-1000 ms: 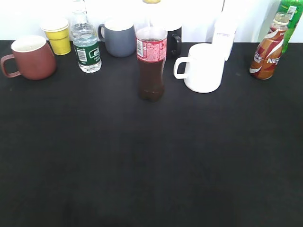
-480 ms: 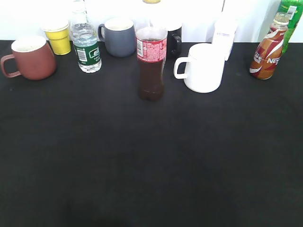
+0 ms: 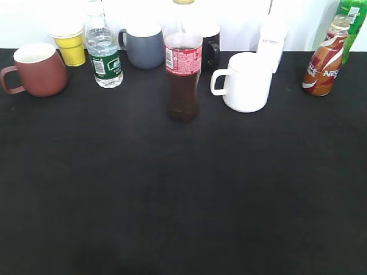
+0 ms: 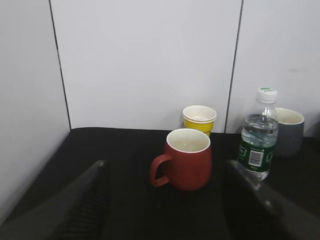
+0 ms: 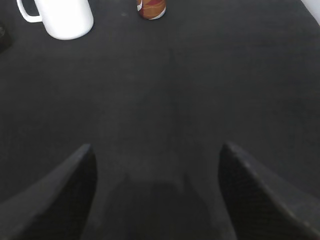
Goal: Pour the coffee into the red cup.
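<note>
My left gripper should grab the red cup next by its handle (image 3: 8, 80), because the handle sticks out and is slim, while the red cup's round body (image 3: 43, 74) is broad.
The red cup (image 3: 37, 70) stands at the far left of the black table, handle to the left, empty; in the left wrist view the cup (image 4: 187, 160) is straight ahead. The coffee bottle (image 3: 324, 60), brown with a red and white label, stands at the far right; only its base (image 5: 151, 8) shows in the right wrist view. My left gripper (image 4: 164, 172) is open and empty, short of the red cup. My right gripper (image 5: 156, 152) is open and empty over bare table. Neither gripper shows in the exterior view.
Along the back stand a yellow paper cup (image 3: 70, 44), a water bottle (image 3: 104, 56), a grey mug (image 3: 143, 46), a cola bottle (image 3: 183, 77), a black mug (image 3: 210, 48), a white mug (image 3: 245, 82) and a green bottle (image 3: 352, 17). White wall panels close the back.
</note>
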`<state>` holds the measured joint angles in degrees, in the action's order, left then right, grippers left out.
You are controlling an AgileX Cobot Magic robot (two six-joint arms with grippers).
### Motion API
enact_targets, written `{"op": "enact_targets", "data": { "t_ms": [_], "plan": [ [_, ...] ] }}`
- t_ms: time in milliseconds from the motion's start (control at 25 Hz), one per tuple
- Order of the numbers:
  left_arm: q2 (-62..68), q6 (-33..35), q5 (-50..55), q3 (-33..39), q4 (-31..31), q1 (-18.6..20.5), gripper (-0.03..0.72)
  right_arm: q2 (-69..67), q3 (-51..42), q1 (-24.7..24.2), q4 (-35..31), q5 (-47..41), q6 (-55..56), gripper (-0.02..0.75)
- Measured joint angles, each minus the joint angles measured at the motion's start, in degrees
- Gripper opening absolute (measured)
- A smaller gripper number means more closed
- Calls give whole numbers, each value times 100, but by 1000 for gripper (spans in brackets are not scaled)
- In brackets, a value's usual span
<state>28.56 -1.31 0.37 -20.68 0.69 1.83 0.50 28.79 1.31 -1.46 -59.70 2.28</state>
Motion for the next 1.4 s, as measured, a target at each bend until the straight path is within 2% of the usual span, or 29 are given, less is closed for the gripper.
{"op": "enact_targets", "data": {
  "t_ms": [120,440,600,680,760,1080,1400],
  "plan": [
    [1235,0,-929,30,34,0,494,0,0,0,0,0,0,589],
    [4898,0,-3938,31,34,0,491,0,0,0,0,0,0,589],
    [6123,0,-5111,31,34,0,491,0,0,0,0,0,0,589],
    [6545,0,-5538,26,-196,0,491,0,0,0,0,0,0,589],
    [6948,0,-5710,-114,-434,2,491,0,0,0,0,0,0,589],
    [8181,0,-5747,-1634,-471,20,491,0,0,0,0,0,0,589],
    [9098,0,-5131,-3025,-473,179,489,0,0,0,0,0,0,589]
  ]
}}
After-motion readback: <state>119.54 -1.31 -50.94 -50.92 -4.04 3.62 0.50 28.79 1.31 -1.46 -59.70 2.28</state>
